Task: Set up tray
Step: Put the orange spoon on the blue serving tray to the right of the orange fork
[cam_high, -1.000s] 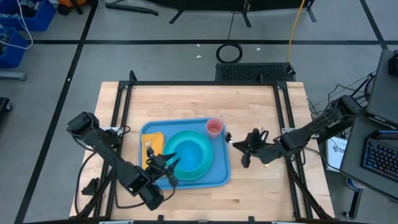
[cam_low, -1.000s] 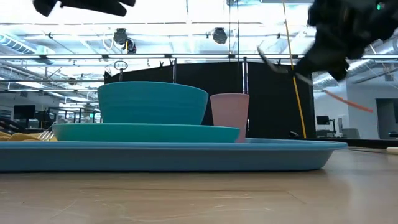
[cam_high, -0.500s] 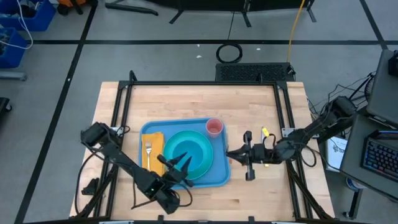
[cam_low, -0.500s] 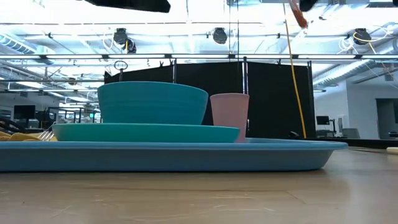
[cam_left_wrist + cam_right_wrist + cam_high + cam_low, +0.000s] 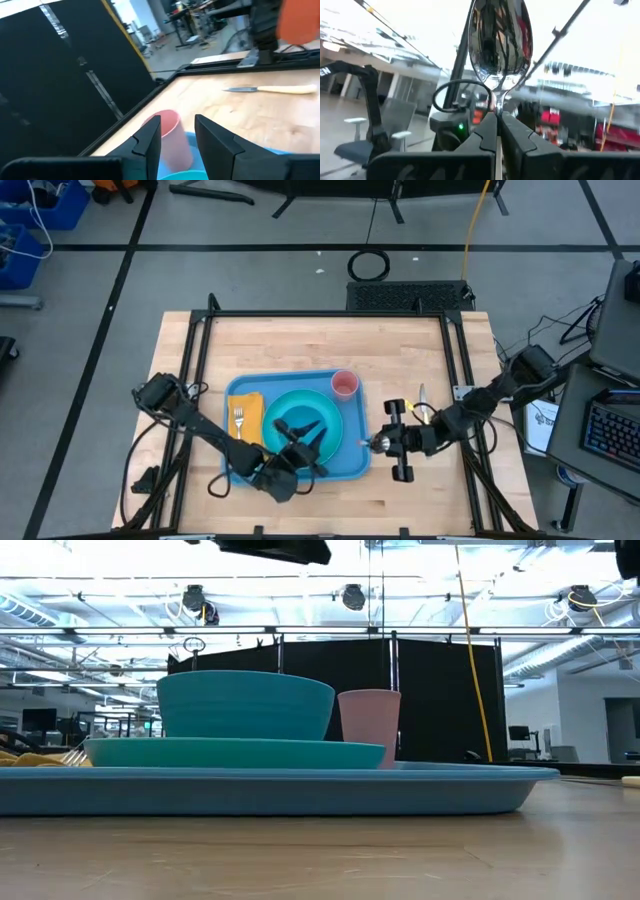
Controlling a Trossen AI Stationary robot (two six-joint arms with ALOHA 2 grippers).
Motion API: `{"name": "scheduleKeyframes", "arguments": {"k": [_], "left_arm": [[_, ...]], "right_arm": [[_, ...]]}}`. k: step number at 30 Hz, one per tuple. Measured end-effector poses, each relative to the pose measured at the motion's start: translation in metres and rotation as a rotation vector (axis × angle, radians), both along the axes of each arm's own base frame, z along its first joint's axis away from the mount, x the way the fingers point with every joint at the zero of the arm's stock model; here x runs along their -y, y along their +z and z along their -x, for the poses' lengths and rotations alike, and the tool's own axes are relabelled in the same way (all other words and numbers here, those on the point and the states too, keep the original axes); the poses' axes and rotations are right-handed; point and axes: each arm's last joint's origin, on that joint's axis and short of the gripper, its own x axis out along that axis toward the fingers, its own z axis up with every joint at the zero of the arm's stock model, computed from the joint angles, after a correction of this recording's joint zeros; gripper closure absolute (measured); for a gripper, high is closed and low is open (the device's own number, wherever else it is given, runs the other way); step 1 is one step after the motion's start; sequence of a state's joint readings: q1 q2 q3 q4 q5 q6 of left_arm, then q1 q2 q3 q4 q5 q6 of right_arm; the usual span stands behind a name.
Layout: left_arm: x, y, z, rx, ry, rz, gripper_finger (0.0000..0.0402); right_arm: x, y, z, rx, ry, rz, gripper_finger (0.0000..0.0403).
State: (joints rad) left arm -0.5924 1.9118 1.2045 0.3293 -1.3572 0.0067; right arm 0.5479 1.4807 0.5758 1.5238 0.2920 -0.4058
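Observation:
My left gripper grabs the spoon by its handle next, to lay it beside the fork on the orange napkin (image 5: 249, 408).
The light-blue tray (image 5: 352, 465) lies on the wooden table and carries a teal plate (image 5: 333, 442) with a teal bowl (image 5: 292, 418), a pink cup (image 5: 344, 384), and an orange napkin (image 5: 249, 408) with a fork (image 5: 239, 423). My left gripper (image 5: 316, 431) hovers open over the bowl; its wrist view shows nothing between the fingers (image 5: 177, 135), with the cup (image 5: 167, 137) beyond them. My right gripper (image 5: 380, 443) is just off the tray's right edge, shut on a metal spoon (image 5: 500, 40). My right gripper pinches the spoon's handle at the neck just below the bowl (image 5: 497, 106) between its two shut fingers. The rest of the handle is hidden between the fingers. The spoon's bowl stands out beyond the fingertips, lifted clear of table and tray.
A knife with a pale handle (image 5: 270, 89) lies on the bare wood to the right of the tray, also seen as the knife (image 5: 420, 392) in the high view. A black frame rail (image 5: 330, 314) borders the table. Open wood lies beyond the tray's far edge.
My left gripper has moved from the tray's near left corner toward the right, out over the bowl, rolling as it went. My right gripper has turned and tipped upward with the spoon, shifting slightly toward the near edge beside the tray.

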Motion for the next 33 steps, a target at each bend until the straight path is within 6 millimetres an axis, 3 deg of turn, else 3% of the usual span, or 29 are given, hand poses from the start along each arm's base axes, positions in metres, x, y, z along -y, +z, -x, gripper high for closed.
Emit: {"name": "scheduleKeyframes", "arguments": {"k": [9,18,30,33], "left_arm": [[-0.002,0.015,-0.011,-0.023,-0.162,-0.059,0.0277],[-0.011,0.014,-0.020,-0.105,-0.273,-0.140,0.0277],[-0.022,0.015,-0.026,-0.184,-0.252,-0.237,0.0277],[-0.029,0.015,-0.026,-0.174,-0.144,-0.222,0.0277]], "right_arm": [[0.013,-0.003,-0.010,0.030,0.098,0.031,0.0403],[0.028,-0.001,-0.017,0.093,0.183,0.150,0.0403],[0.061,0.008,-0.040,0.032,0.183,0.091,0.0403],[0.066,0.010,-0.043,0.029,0.174,0.074,0.0403]]}}
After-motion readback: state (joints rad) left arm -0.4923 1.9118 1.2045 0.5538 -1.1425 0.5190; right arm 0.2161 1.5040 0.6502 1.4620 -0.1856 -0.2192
